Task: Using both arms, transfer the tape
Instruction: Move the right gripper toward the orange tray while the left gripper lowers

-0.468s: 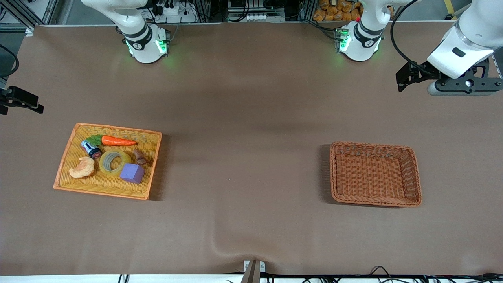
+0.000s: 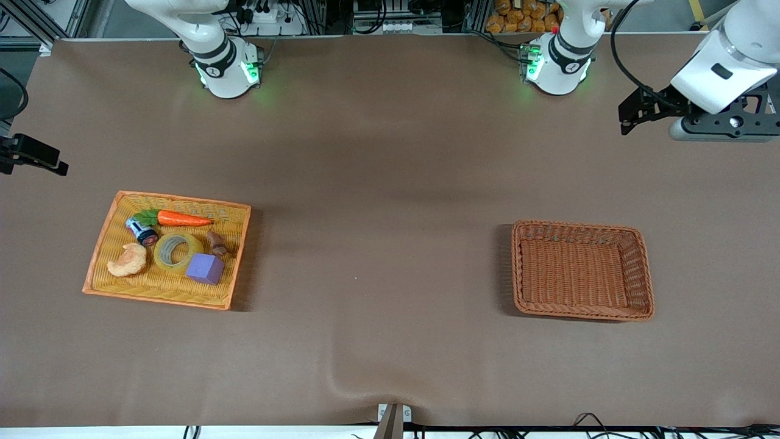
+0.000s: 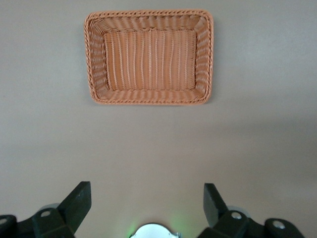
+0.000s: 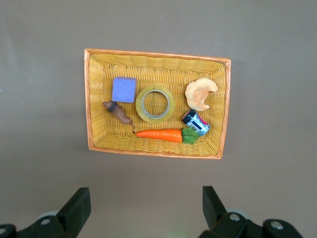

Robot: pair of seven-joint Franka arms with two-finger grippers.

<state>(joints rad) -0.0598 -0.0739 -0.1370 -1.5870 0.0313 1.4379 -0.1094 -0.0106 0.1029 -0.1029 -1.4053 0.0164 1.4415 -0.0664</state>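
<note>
The tape needs to pass between both arms, so my right gripper will next grab it by its yellow ring side (image 2: 160, 253) (image 4: 140, 105).
The tape (image 2: 178, 250), a yellow translucent ring with a pale core, lies flat in the yellow woven tray (image 2: 103, 235), beside the purple cube (image 2: 205, 268). It also shows in the right wrist view (image 4: 155, 103). My right gripper (image 4: 146, 201) is open and empty, high over the table at the right arm's end, apart from the tray (image 4: 158, 53). Only a black part of it (image 2: 33, 157) shows in the front view. My left gripper (image 3: 147, 198) is open and empty, high over the left arm's end (image 2: 728, 125).
The tray also holds a carrot (image 2: 183, 218), a pale orange pastry toy (image 2: 129, 261), a small blue-white can (image 2: 141, 231) and a small brown piece (image 2: 216, 244). An empty brown wicker basket (image 2: 641, 274) stands toward the left arm's end, also in the left wrist view (image 3: 148, 15).
My left arm's hand has moved a little toward the robots' bases. The tape and the tray's other things have not moved.
</note>
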